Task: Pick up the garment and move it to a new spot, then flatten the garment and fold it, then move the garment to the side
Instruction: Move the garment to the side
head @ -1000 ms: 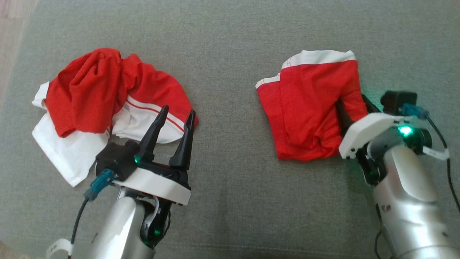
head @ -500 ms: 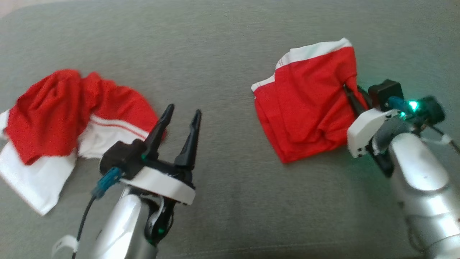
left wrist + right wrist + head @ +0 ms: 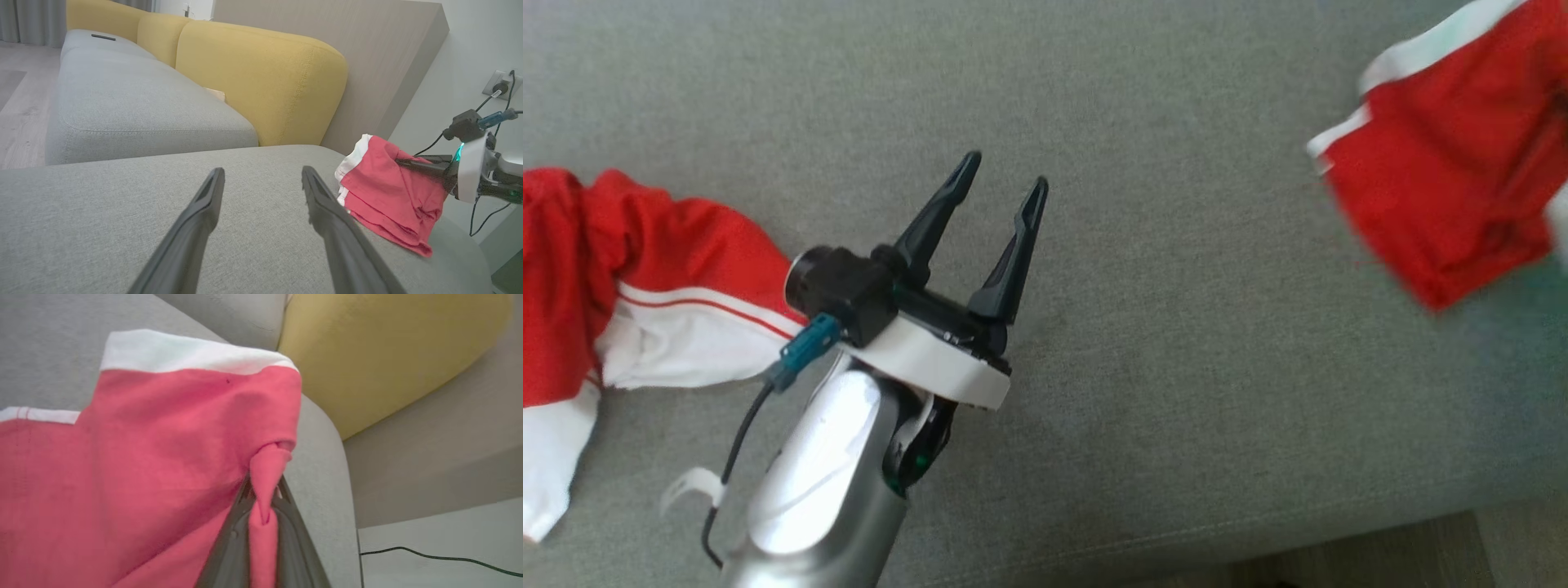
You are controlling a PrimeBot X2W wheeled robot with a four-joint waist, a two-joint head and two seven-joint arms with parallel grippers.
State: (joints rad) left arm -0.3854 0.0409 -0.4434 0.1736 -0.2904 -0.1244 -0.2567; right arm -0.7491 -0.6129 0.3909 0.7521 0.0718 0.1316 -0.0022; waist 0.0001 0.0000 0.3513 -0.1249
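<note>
My left gripper grabs the garment by its red top fold point(image 3: 616, 196) next. The fold stands up in a heap while the garment's white hem point(image 3: 689, 348) lies flat.
The folded red garment point(image 3: 1445, 180) with white trim hangs at the head view's right edge, blurred. In the right wrist view my right gripper point(image 3: 263, 484) is shut on a pinched fold at the edge of the garment point(image 3: 163, 449). The left wrist view shows the garment point(image 3: 388, 196) raised at one end by the right gripper point(image 3: 398, 162), its lower end touching the grey sofa seat point(image 3: 102, 228). My left gripper point(image 3: 1005, 170) stands open over bare seat, holding nothing; its fingers point(image 3: 204, 212) are spread apart.
A second, crumpled red and white garment point(image 3: 645, 269) lies left of my left arm. Yellow back cushions point(image 3: 253, 81) stand behind the seat. The seat's front edge and floor point(image 3: 1421, 555) show at lower right. Cables run to a wall socket point(image 3: 500, 83).
The head camera has swung, shifting the whole picture. My right gripper has shut on the folded garment's edge and raised it. My left gripper stays open.
</note>
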